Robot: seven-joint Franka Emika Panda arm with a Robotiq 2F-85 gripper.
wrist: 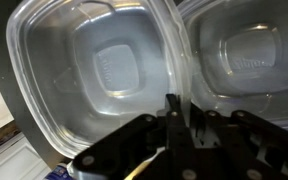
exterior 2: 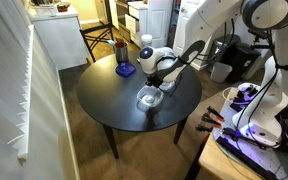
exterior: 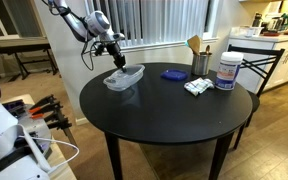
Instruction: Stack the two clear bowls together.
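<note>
The square base of the clear bowl is hanging beside the second bowl's opening [wrist: 252,52]. My gripper should keep its hold on the clear bowl and move about 12 cm to the left first, then let go once the clear bowl sits inside the second bowl.
One clear squarish bowl sits on the round black table [exterior: 174,110], on the side nearest the arm, and a second clear squarish bowl is held up close beside it. In the wrist view one clear bowl [wrist: 99,70] fills the left and the second clear bowl [wrist: 249,50] the right, with their rims overlapping. In both exterior views they show as one clear cluster [exterior: 124,78] [exterior 2: 150,97], one bowl tilted over the other. My gripper [wrist: 174,112] holds the raised bowl from above [exterior: 117,58] [exterior 2: 160,74]. Its fingers are shut on the clear rim where the two bowls meet.
A flat dark blue disc [exterior: 172,73] lies past the bowls. A utensil holder with wooden spoons [exterior: 200,62], a white jar with a blue label [exterior: 227,70] and a folded white cloth [exterior: 197,87] stand further along. A chair [exterior: 259,58] stands beyond the table.
</note>
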